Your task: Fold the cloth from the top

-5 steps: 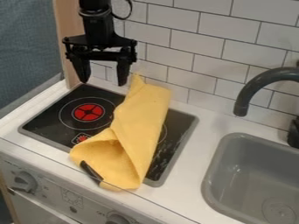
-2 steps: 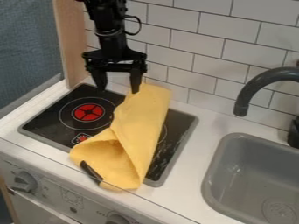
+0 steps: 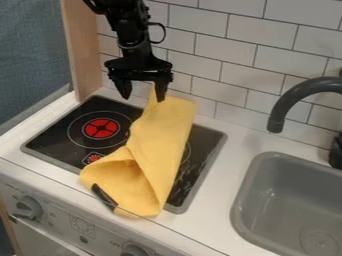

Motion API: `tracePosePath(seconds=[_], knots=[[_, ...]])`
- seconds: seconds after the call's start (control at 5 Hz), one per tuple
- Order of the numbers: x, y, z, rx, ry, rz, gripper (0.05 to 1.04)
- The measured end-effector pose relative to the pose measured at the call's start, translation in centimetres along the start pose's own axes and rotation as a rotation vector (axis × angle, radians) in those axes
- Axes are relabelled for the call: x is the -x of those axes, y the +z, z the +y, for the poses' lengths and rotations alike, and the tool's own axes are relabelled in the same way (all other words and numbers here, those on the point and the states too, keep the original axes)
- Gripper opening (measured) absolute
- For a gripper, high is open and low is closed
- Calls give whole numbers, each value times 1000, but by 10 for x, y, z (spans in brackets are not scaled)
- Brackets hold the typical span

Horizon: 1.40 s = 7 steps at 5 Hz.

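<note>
The gripper grabs the yellow cloth's top corner next, to fold the cloth from the top.
The black gripper [image 3: 143,99] hangs open near the back wall, at the top end of the cloth. Its right finger overlaps the cloth's upper left corner in the view, while its left finger is over the back edge of the stove. Whether the right finger touches the cloth I cannot tell. The yellow cloth [image 3: 159,142] lies lengthwise over the right part of the black stove top, its lower end folded over on itself and reaching the counter's front edge. A small dark curved object [image 3: 103,196] shows at its lower left edge.
The black stove top [image 3: 60,132] has a red burner mark to the left of the cloth. At the right are a grey sink [image 3: 248,200] and a dark faucet [image 3: 286,102]. A white tiled wall [image 3: 224,60] stands behind, and a wooden post [image 3: 81,55] rises at the left.
The gripper has moved right to the cloth's top end, and its fingers have stayed open. No movement of the cloth is visible.
</note>
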State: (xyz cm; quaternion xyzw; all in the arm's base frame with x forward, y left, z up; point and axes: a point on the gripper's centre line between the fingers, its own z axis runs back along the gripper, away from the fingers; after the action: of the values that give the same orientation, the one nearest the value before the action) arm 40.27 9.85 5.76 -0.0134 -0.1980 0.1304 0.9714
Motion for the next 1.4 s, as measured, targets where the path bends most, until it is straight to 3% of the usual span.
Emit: tracePosePath(seconds=[0.4, 0.8, 1.0, 1.4], knots=[[-28, -30, 14, -10, 33, -22, 999], [-37, -55, 3, 96, 22, -25, 999], [-36, -64, 1, 113, 19, -16, 938], [-39, -65, 4, 100, 28, -5, 332]])
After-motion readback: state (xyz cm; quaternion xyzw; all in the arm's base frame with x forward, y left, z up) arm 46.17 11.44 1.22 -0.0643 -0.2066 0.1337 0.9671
